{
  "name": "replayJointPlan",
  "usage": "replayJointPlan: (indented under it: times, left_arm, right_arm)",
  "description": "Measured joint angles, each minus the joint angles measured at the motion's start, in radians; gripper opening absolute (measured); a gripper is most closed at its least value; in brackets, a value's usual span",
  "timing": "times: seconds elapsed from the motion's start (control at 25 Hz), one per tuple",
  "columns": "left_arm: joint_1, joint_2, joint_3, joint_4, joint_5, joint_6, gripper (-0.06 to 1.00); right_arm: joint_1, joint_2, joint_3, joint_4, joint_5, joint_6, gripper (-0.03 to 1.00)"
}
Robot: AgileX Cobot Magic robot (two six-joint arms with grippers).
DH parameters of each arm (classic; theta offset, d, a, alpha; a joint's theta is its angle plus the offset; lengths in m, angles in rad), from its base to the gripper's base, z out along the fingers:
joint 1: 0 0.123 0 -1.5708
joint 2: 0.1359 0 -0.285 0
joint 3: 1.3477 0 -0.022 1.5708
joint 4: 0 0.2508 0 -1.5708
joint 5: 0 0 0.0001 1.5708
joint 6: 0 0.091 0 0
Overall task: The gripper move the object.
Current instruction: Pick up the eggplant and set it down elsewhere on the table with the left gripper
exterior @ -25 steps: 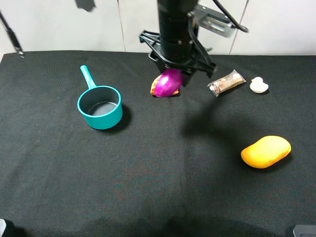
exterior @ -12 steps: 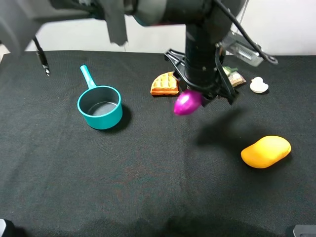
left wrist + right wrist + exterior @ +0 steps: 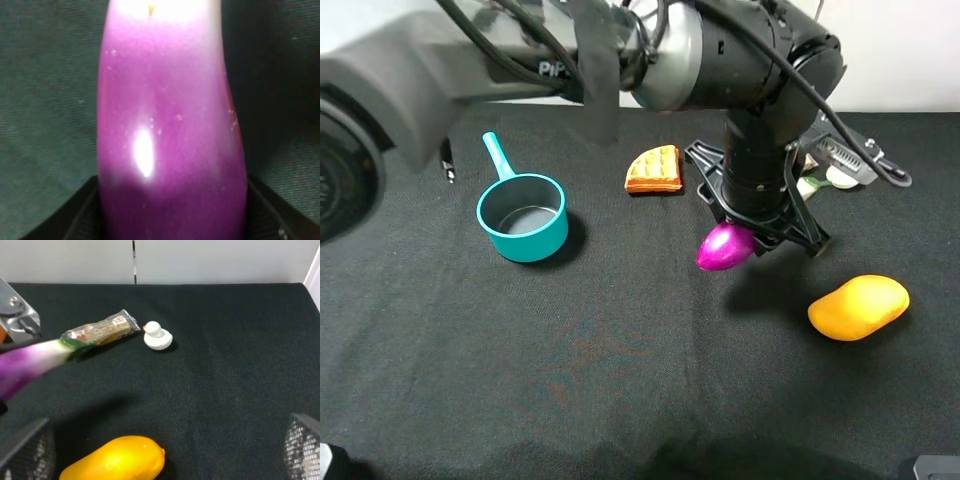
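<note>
The purple eggplant [image 3: 725,247] still hangs above the black cloth, apart from its shadow, so it's too early for my left gripper to let go of it. I should lower it about 5 cm first, then open the gripper.
The object, a glossy purple eggplant [image 3: 725,247], hangs just above the black cloth to the left of the mango, with its rounded end pointing front-left. My left gripper [image 3: 757,232] has reached across the middle and is shut on it. In the left wrist view the eggplant [image 3: 170,140] fills the frame, and black pads [image 3: 82,212] press on both of its sides. The right wrist view shows its white neck and green stem [image 3: 65,346]. My right gripper [image 3: 165,432] is open, its fingers [image 3: 27,452] spread wide with nothing between them.
A yellow-orange mango [image 3: 858,306] lies at the right. A teal saucepan [image 3: 522,215] stands at the left and a waffle [image 3: 653,169] at the back middle. A wrapped snack bar [image 3: 100,329] and a white duck [image 3: 158,336] lie at the back right.
The left arm carried the eggplant from beside the waffle to the right and forward, and lower toward the cloth near the mango. The waffle came into full view.
</note>
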Motion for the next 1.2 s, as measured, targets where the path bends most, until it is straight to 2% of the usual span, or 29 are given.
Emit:
replayJointPlan:
  times: [0.32,0.64,0.84,1.2]
  left_arm:
    - [-0.014,0.046,0.000,-0.080,-0.043,0.072,0.60]
    - [-0.018,0.075,-0.001,-0.092,-0.068,0.105,0.60]
    - [-0.018,0.103,-0.001,-0.152,-0.087,0.151,0.60]
    - [-0.018,0.110,-0.001,-0.161,-0.104,0.175,0.60]
  right_arm:
    - [0.000,0.000,0.000,0.000,0.000,0.000,0.69]
    - [0.000,0.000,0.000,0.001,0.000,0.000,0.69]
    - [0.000,0.000,0.000,0.001,0.000,0.000,0.69]
    - [0.000,0.000,0.000,0.001,0.000,0.000,0.69]
